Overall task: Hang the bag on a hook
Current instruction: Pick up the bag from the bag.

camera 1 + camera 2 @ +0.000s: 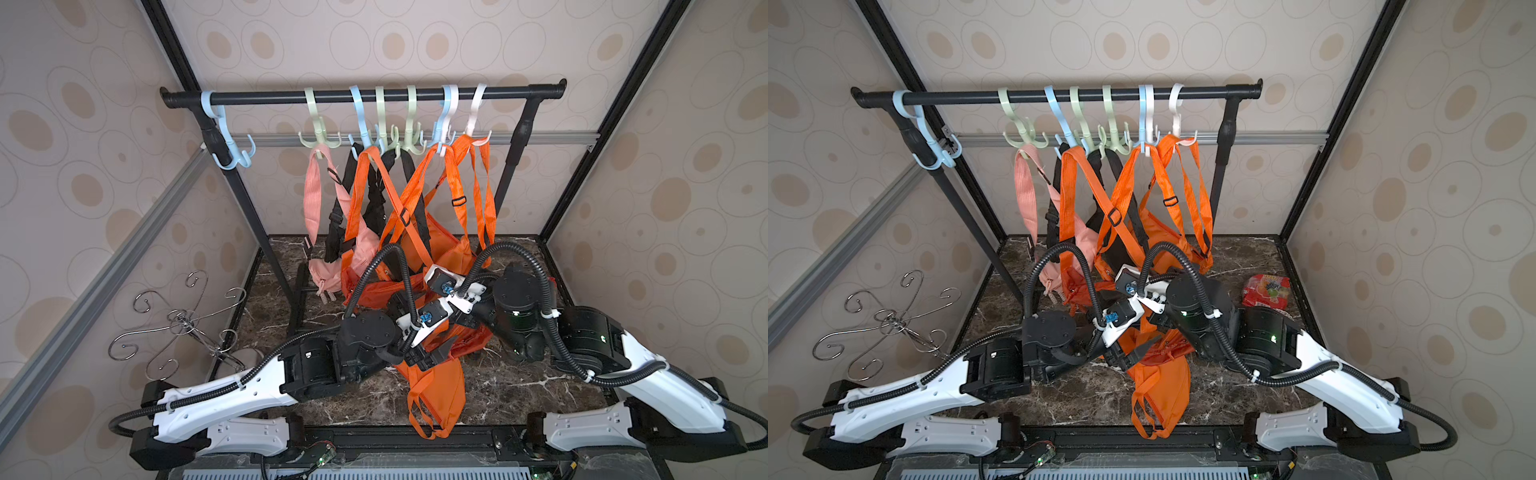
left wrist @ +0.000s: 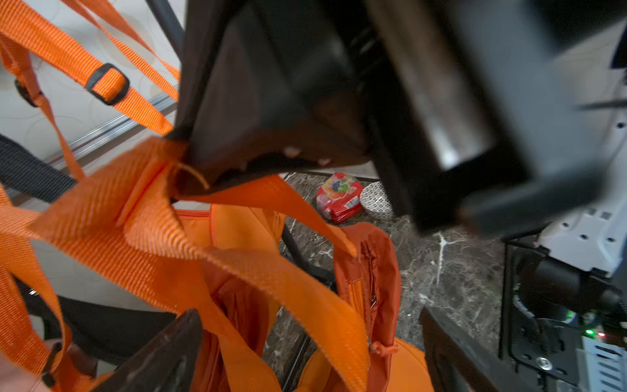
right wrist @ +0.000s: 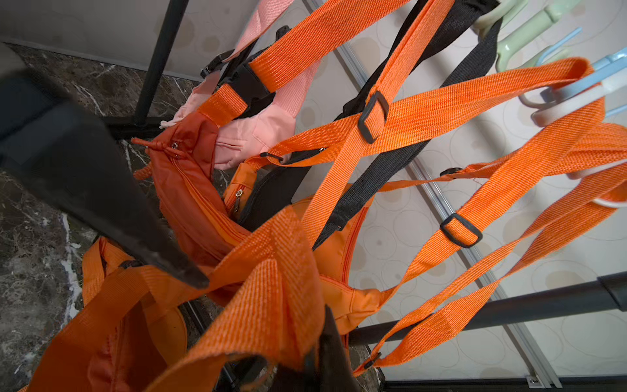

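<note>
The bag has to hang on a hook, so the robot's left hand will next grab the bag's orange strap (image 3: 271,292) beside the bunched fold and leave its loop open.
An orange bag (image 1: 440,390) lies slumped on the marble table near the front edge, its straps trailing up toward both arms. My right gripper (image 3: 315,356) is shut on a bunched fold of the bag's orange strap (image 3: 271,292); the left wrist view shows the same grip (image 2: 190,180). My left gripper (image 2: 305,356) is open, with the strap (image 2: 237,264) running loosely between its fingers (image 2: 163,356). In a top view the left gripper (image 1: 432,355) hovers just above the bag. A black rail (image 1: 361,96) carries several pastel hooks; the blue hook (image 1: 232,145) at the far left is bare.
Pink, black and orange bags (image 1: 399,232) hang crowded on the middle hooks, right behind the arms. A wire stand (image 1: 183,324) sits at the left. A red snack packet (image 1: 1266,291) and a patterned bowl (image 2: 375,202) lie at the right.
</note>
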Controlling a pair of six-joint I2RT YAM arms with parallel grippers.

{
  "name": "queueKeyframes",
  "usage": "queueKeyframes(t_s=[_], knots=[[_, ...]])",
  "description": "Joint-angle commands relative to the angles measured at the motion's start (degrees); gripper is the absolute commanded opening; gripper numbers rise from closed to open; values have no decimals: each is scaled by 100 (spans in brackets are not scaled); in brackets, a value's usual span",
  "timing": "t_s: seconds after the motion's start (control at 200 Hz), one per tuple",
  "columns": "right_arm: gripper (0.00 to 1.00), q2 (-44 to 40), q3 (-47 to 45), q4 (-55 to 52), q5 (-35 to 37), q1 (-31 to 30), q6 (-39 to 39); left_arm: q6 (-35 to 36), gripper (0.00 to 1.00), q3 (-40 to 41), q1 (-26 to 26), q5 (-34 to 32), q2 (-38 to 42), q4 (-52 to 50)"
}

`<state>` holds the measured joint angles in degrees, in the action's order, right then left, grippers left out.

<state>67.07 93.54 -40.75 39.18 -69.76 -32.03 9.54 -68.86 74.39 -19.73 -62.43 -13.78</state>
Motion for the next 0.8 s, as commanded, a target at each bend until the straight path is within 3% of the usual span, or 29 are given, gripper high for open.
queueKeyframes(t_s=[0.0, 0.24, 0.43, 0.55, 0.605, 0.695, 0.795], knots=[[0, -305, 81, 222, -189, -27, 10, 392, 100, 157, -17, -904, 135, 495], [0, -738, -144, 224, -1203, -33, 121, 468, 100, 468, -408, -1015, 119, 986], [0, -1026, -236, 281, -2005, -38, 205, 516, 100, 690, -706, -113, 227, 1468], [0, -1109, -202, 266, -2040, -37, 241, 583, 99, 547, -731, -23, 12, 1381], [0, -1179, -263, 332, -1936, -38, 230, 580, 83, 497, -749, -23, -39, 1345], [0, -1278, -402, 487, -1464, -32, 170, 525, 40, 588, -759, -18, 45, 1427], [0, -1244, -477, 505, -609, -22, 14, 423, 12, 745, -759, -22, 265, 1457]])
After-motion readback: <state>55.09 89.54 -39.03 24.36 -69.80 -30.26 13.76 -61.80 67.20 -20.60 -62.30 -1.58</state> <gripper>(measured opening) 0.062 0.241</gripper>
